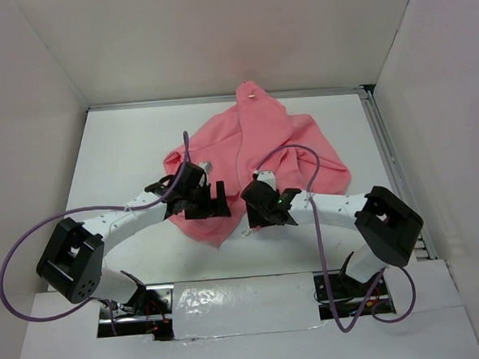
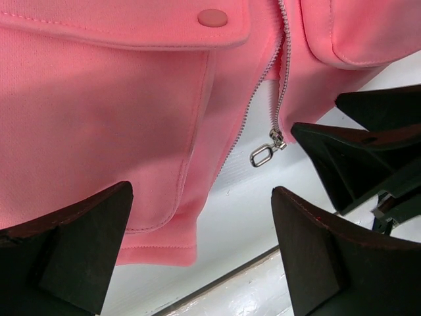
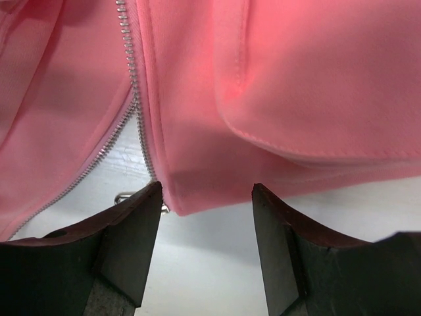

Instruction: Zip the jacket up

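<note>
My right gripper picks up the jacket's hem corner beside the slider next to zip the jacket, and the ring pull [image 2: 266,151] stays free.
The salmon-pink jacket [image 1: 258,150] lies crumpled on the white table, its bottom hem toward the arms. Its front zipper [image 2: 279,79] is open near the hem, and a silver slider with a ring pull [image 2: 266,151] hangs at the lower end. My left gripper [image 1: 211,199] is open just above the left hem corner [image 2: 158,247]. My right gripper [image 1: 268,214] is open with the right hem corner [image 3: 197,191] between and just ahead of its fingers. The zipper teeth [image 3: 135,92] run past its left finger [image 3: 125,230]. Neither gripper holds anything.
White walls enclose the table on three sides. A metal rail [image 1: 388,150] runs along the right edge. The right gripper's black fingers [image 2: 355,155] show in the left wrist view beside the slider. Purple cables [image 1: 32,241] loop from both arms.
</note>
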### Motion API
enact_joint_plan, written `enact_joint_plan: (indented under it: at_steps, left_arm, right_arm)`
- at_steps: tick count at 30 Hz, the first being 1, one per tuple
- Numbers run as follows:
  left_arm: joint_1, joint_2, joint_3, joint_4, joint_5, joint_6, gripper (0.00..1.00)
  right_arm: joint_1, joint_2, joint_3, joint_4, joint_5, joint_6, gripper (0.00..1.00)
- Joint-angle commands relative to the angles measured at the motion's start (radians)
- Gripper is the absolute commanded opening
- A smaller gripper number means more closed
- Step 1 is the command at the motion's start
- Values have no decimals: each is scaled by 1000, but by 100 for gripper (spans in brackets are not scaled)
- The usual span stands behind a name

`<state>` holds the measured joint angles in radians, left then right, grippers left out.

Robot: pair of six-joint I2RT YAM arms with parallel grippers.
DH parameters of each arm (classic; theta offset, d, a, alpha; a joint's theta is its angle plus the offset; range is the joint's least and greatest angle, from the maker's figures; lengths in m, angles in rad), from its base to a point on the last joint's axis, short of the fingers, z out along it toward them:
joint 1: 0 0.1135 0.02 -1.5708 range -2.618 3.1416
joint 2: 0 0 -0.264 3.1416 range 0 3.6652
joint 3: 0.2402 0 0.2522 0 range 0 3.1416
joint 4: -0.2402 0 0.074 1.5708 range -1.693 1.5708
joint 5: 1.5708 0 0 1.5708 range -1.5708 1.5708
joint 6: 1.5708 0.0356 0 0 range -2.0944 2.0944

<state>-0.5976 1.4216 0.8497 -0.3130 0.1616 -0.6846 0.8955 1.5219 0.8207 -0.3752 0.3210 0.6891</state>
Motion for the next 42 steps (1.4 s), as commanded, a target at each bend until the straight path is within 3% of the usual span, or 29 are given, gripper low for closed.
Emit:
enact_joint_plan:
  at_steps: [1, 6, 8, 12, 14, 15, 21, 24, 27, 33, 42]
  left_arm:
    - [-7, -29, -6, 25, 15, 7, 99]
    - [-7, -41, -11, 25, 15, 8, 99]
    - [-8, -49, -12, 23, 15, 7, 99]
    - [-10, -59, -12, 18, 6, 8, 99]
    - [-10, -65, -12, 15, 3, 11, 99]
    - [-10, -69, -8, 15, 3, 14, 99]
    - [-10, -85, 21, 5, 3, 31, 99]
    - [-10, -107, 35, 6, 24, 42, 99]
    - [-14, -145, 37, 43, 88, 62, 99]
    - [-27, -199, 57, 101, 162, 72, 99]
    - [-41, -207, 68, 261, 248, 137, 99]
  right_arm:
    - [-12, 37, 34, 82, -33, -57, 64]
    - [-13, 145, 64, 82, -7, -36, 65]
    - [-17, 196, 77, 64, 9, -14, 61]
    - [-13, 245, 69, 51, 4, 18, 39]
    - [-10, 262, 61, 56, -10, 30, 2]
    - [-9, 264, 63, 52, -8, 33, 0]
    - [-13, 132, 75, 88, -19, 3, 0]
    - [-32, -27, 58, 162, -31, -2, 0]
    - [-69, -231, -27, 351, -114, -3, 0]
    - [-102, -449, -155, 611, -171, -34, 0]
    - [-141, -525, -170, 700, -237, -13, 0]
